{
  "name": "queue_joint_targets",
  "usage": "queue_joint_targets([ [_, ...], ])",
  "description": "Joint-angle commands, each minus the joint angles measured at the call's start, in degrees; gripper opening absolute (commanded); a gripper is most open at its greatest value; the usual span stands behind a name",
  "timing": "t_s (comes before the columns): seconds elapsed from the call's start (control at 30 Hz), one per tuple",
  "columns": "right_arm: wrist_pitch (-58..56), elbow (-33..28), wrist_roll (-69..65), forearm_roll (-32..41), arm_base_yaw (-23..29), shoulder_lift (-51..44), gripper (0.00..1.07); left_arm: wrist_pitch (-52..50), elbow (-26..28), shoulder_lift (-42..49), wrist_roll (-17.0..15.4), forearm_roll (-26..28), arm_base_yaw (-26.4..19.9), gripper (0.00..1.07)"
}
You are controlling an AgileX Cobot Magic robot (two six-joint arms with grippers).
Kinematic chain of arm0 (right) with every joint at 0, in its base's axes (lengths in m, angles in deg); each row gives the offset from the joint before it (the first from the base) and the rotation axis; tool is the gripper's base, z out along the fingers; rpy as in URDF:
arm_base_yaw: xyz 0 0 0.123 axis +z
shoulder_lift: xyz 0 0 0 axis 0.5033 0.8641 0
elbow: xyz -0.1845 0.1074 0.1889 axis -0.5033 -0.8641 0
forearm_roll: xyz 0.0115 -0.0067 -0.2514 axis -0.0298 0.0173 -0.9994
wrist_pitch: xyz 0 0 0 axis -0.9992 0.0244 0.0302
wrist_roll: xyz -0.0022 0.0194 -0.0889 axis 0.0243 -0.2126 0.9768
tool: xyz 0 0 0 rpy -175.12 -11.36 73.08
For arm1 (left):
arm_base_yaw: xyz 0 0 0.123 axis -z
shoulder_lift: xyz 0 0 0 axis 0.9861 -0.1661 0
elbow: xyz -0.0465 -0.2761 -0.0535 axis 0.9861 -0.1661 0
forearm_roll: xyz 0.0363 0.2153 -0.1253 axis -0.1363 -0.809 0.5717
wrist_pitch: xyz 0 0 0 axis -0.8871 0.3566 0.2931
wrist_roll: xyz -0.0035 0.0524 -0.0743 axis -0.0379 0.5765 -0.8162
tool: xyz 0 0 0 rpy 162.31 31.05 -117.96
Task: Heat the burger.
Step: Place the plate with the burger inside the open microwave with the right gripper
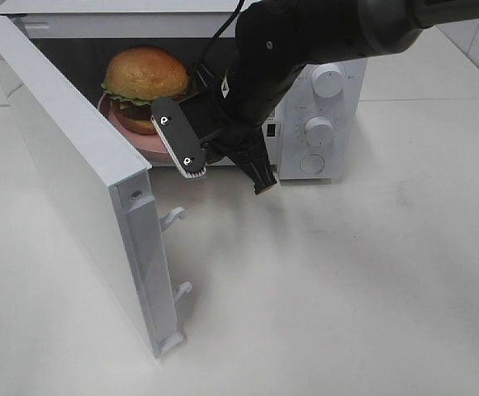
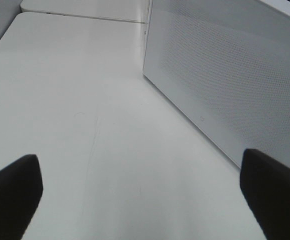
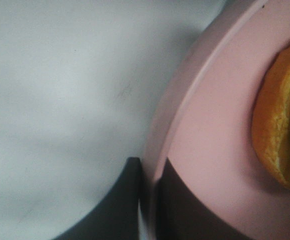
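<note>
My right gripper must stay closed on the pink plate until it is fully inside: the plate's near rim [image 1: 145, 148] sticks out over the microwave's front sill. I should move it about 8 cm farther into the microwave and lower it about 3 cm first, then let go.
The burger [image 1: 146, 74], with a golden bun and a green lettuce frill, sits on a pink plate [image 1: 136, 139] inside the open microwave [image 1: 330, 177]. My right gripper [image 1: 173, 144] reaches in from the right. In the right wrist view the right gripper [image 3: 152, 170] is shut on the rim of the pink plate [image 3: 220, 125], with the burger's bun [image 3: 280, 130] just beyond. My left gripper [image 2: 142, 200] is open above bare table, beside the outer face of the microwave door [image 2: 225, 75]. It does not show in the exterior high view.
The microwave door [image 1: 66, 165] stands swung wide open toward the front left, with its latch hooks [image 1: 173, 216] on the inner edge. Two knobs [image 1: 328, 81] and a round button are on the panel at the right. White table [image 1: 347, 289] lies in front.
</note>
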Motion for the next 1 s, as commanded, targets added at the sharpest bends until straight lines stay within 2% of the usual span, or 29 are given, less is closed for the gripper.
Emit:
queue_joint_targets([
  [0.03,1.09,2.41,-2.01,-0.8,-0.46,0.4,0.0,-0.57,-0.17,1.09,-0.23,-0.11,-0.11,1.0],
  [0.43,-1.78,11.97,-9.85,-3.67,0.17,6.65,0.0,-0.57,-0.17,1.09,-0.23,-0.11,-0.11,1.0],
  [0.8,-1.89,16.04,-11.57,-4.98,0.17,9.8,0.0,-0.57,-0.17,1.09,-0.23,-0.34,-0.11,1.0],
  [1.0,-2.23,20.4,-11.52,-5.21,0.17,12.49,0.0,-0.57,-0.17,1.09,-0.23,-0.4,-0.11,1.0],
])
